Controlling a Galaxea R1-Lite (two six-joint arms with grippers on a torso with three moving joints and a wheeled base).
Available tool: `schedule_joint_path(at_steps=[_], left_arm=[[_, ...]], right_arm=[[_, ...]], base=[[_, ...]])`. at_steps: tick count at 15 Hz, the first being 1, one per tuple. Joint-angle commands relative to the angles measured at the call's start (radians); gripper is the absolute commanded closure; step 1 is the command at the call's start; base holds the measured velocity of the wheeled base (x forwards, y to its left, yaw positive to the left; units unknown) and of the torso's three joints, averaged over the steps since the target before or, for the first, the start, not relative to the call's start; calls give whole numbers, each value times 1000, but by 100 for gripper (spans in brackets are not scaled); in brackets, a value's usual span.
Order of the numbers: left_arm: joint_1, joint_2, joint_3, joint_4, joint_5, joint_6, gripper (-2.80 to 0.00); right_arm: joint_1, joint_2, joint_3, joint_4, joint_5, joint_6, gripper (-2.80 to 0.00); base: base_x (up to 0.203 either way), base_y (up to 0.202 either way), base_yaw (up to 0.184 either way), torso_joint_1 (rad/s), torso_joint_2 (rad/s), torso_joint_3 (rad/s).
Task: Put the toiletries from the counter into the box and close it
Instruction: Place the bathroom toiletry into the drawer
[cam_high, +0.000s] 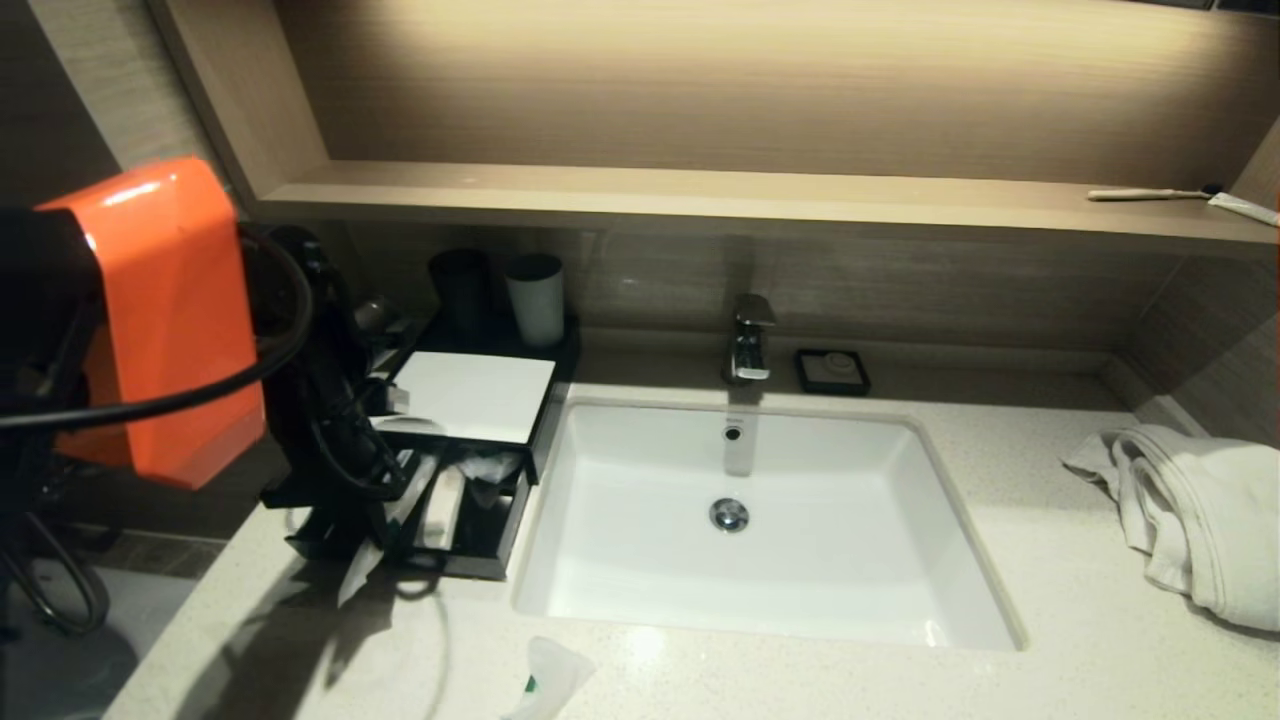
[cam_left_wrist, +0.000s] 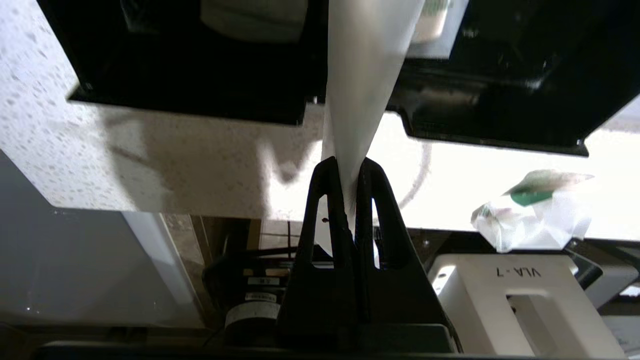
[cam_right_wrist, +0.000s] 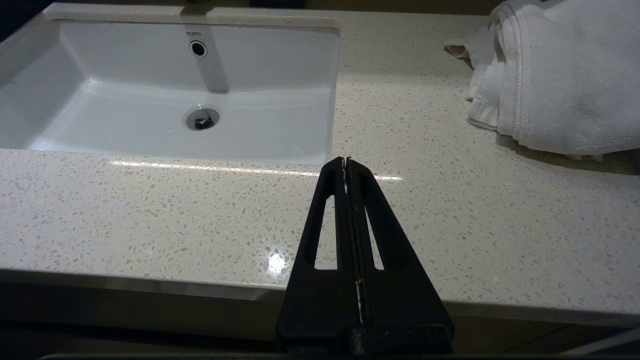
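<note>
I should move the long white packet (cam_high: 358, 578) with my left gripper until its pinched end is inside, and only then release it, because my left gripper's fingers are outside the black box's front edge (cam_high: 420, 568).
A black box (cam_high: 478, 566) stands left of the sink, its drawer pulled out under the white top, with several white toiletries (cam_high: 445, 505) in the open part. My left gripper (cam_high: 375, 540) is at the middle of the box's front edge, shut on a long white packet (cam_high: 358, 578). In the left wrist view the fingers (cam_left_wrist: 348, 162) pinch that packet (cam_left_wrist: 360, 75), which reaches over the box's edge (cam_left_wrist: 200, 100). A crumpled white packet with green print (cam_high: 550, 680) lies on the counter's front edge; it also shows in the left wrist view (cam_left_wrist: 535, 210). My right gripper (cam_right_wrist: 346, 160) is shut and empty over the counter's front edge.
A white sink (cam_high: 600, 590) and a faucet (cam_high: 750, 340) are in the middle. A folded white towel (cam_high: 1190, 510) lies at the right. Two cups (cam_high: 535, 298) stand behind the box, and a soap dish (cam_high: 832, 370) stands beside the faucet. A toothbrush (cam_high: 1150, 194) lies on the shelf.
</note>
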Motion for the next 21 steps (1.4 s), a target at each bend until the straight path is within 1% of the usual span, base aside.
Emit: schedule_joint_path(at_steps=[1, 4, 7, 11, 14, 21], left_arm=[[0, 37, -34, 6, 2, 0, 0], [0, 57, -84, 3, 2, 1, 0], [-1, 76, -109, -10, 2, 1, 0], [0, 95, -109, -59, 10, 14, 0], [0, 102, -110, -118, 11, 13, 0], [5, 110, -110, -189, 14, 16, 0]], right_arm=[[0, 0, 0, 0, 0, 0, 0], [0, 0, 0, 0, 0, 0, 0], [0, 0, 0, 0, 0, 1, 0], [0, 0, 0, 0, 0, 0, 0], [0, 0, 0, 0, 0, 0, 0], [0, 0, 0, 0, 0, 0, 0]], base=[[0, 0, 0, 0, 0, 0], [0, 0, 0, 0, 0, 0], [0, 0, 0, 0, 0, 0], [0, 0, 0, 0, 0, 0], [0, 0, 0, 0, 0, 0], [0, 0, 0, 0, 0, 0]])
